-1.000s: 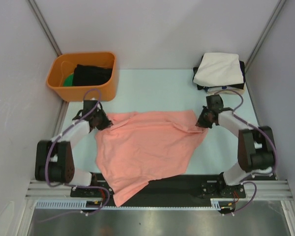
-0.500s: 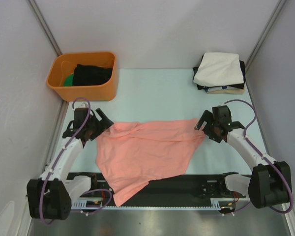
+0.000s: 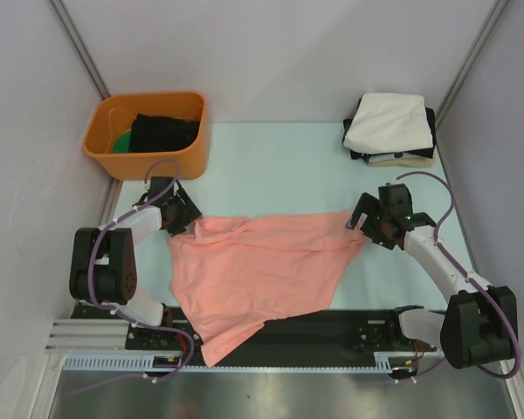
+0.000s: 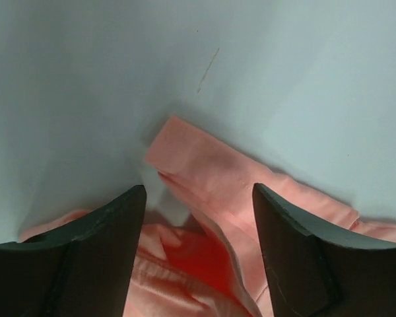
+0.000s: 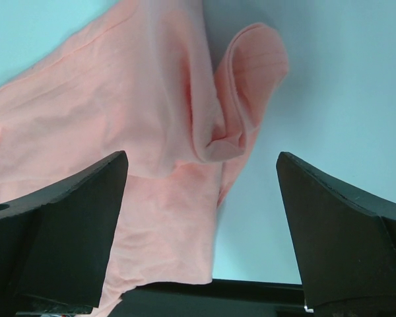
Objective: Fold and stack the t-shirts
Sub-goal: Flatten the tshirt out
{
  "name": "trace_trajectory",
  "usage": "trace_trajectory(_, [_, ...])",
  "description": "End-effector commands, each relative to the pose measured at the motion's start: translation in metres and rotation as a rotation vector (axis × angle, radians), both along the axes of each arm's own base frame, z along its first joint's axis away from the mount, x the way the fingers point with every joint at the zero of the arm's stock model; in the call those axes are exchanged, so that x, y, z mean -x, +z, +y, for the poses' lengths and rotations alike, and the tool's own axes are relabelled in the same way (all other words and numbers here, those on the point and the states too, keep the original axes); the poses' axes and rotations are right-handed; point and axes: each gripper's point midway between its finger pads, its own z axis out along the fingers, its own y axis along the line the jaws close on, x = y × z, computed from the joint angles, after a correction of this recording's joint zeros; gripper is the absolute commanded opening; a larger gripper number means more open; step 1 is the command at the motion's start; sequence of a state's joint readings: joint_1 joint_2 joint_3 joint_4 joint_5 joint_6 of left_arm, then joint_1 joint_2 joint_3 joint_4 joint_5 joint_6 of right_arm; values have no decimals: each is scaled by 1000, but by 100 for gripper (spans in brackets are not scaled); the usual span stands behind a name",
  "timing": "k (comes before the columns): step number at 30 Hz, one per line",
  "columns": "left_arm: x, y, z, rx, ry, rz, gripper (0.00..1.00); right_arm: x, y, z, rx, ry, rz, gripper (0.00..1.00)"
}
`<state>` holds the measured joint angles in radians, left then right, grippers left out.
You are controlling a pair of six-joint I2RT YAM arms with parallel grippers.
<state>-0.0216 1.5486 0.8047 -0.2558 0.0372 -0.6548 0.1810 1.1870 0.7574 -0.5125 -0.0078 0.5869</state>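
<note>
My right gripper is opposite my left gripper. It will next take hold of the t-shirt's far corner (image 5: 229, 132) beside the curled sleeve (image 5: 244, 86) to spread the t-shirt for folding.
A salmon-pink t-shirt (image 3: 262, 266) lies spread and rumpled on the pale table, its lower corner hanging over the near black rail. My left gripper (image 3: 185, 215) stands open at the shirt's upper left corner, and a folded pink edge (image 4: 211, 165) shows just past its open jaws. My right gripper (image 3: 364, 223) stands wide open over the shirt's upper right corner, where a curled sleeve (image 5: 244, 86) lies free between and beyond the fingers. Neither gripper holds cloth. Folded t-shirts (image 3: 389, 127), cream-white over black and tan, are stacked at the back right.
An orange tub (image 3: 148, 135) with dark and green cloth inside stands at the back left. Grey walls close in both sides. The black base rail (image 3: 332, 327) runs along the near edge.
Both grippers were shut on the shirt's top corners a second ago. They have opened and let go; the shirt's top edge has dropped flatter and nearer. The left arm has swung back toward the shirt corner.
</note>
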Motion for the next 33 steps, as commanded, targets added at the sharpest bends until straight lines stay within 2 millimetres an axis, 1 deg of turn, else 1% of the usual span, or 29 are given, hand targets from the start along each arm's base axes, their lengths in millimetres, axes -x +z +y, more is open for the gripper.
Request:
trace_trajectory(1, [-27, 8, 0, -8, -1, -95, 70, -9, 16, -8, 15, 7, -50, 100])
trace_trajectory(3, [-33, 8, 4, -31, 4, -103, 69, -12, 20, -10, 21, 10, -57, 100])
trace_trajectory(5, [-36, 7, 4, -36, -3, -102, 67, -13, 19, -12, 29, 14, -54, 100])
trace_trajectory(6, [-37, 2, 5, -41, -4, -93, 65, -13, 20, -12, 30, 14, -55, 100])
trace_trajectory(7, [-40, 1, 9, -61, 12, -93, 61, -13, 20, -12, 30, 14, -54, 100])
trace_trajectory(9, [-39, -6, 8, -59, 8, -73, 57, -14, 18, -14, 30, 10, -51, 100])
trace_trajectory(10, [-38, -8, 7, -52, 5, -72, 51, -15, 17, -14, 30, 5, -46, 100])
trace_trajectory(12, [-39, -10, 7, -51, 8, -75, 42, -17, 13, -16, 28, 0, -44, 100])
trace_trajectory(14, [-39, -10, 7, -51, 6, -75, 20, -21, 10, -16, 19, 1, -37, 98])
trace_trajectory(15, [-39, -9, 6, -48, 3, -81, 7, -27, 13, -15, -4, 8, -58, 96])
trace_trajectory(16, [-42, 1, -2, -9, -24, -106, 0, -31, 13, -14, -13, 17, -64, 90])
trace_trajectory(17, [-43, 10, -5, 2, -30, -126, 0, -34, 13, -13, -23, 24, -68, 87])
trace_trajectory(18, [-43, 17, -6, 13, -29, -141, 0, -43, 16, -9, -46, 37, -93, 84])
trace_trajectory(19, [-43, 27, -7, 18, -29, -162, 0, -48, 18, -9, -60, 37, -102, 81])
trace_trajectory(20, [-43, 46, -6, 16, -27, -203, 0, -55, 12, -8, -67, 38, -94, 80])
trace_trajectory(21, [-44, 56, -6, 13, -26, -221, 0, -62, 15, -7, -72, 36, -102, 78])
trace_trajectory(22, [-44, 65, -5, 10, -28, -236, 0, -67, 12, -6, -75, 41, -96, 74])
trace_trajectory(23, [-39, 73, -5, 4, -37, -238, 0, -73, 9, -5, -77, 44, -95, 73])
trace_trajectory(24, [-40, 81, -5, 3, -41, -252, 0, -79, 1, -4, -81, 47, -72, 73])
trace_trajectory(25, [-37, 84, -5, -1, -44, -253, 0, -82, -4, -2, -85, 53, -62, 73])
trace_trajectory(26, [-35, 92, -5, -3, -48, -268, 1, -87, -7, 1, -91, 62, -66, 72])
trace_trajectory(27, [-34, 94, -5, -4, -47, -274, 0, -88, -18, 5, -102, 79, -40, 72])
trace_trajectory(28, [-31, 94, -4, -5, -49, -275, 0, -91, -19, 9, -107, 100, -43, 71])
trace_trajectory(29, [-29, 98, -4, -7, -51, -284, 0, -90, -23, 15, -97, 123, -29, 70])
trace_trajectory(31, [-26, 98, -4, -7, -51, -286, 0, -88, -31, 21, -90, 139, -1, 67])
trace_trajectory(32, [-25, 98, -4, -5, -51, -286, 0, -87, -32, 25, -92, 146, -2, 64])
trace_trajectory(33, [-23, 101, -4, -8, -49, -290, 0, -84, -34, 30, -96, 150, 1, 58])
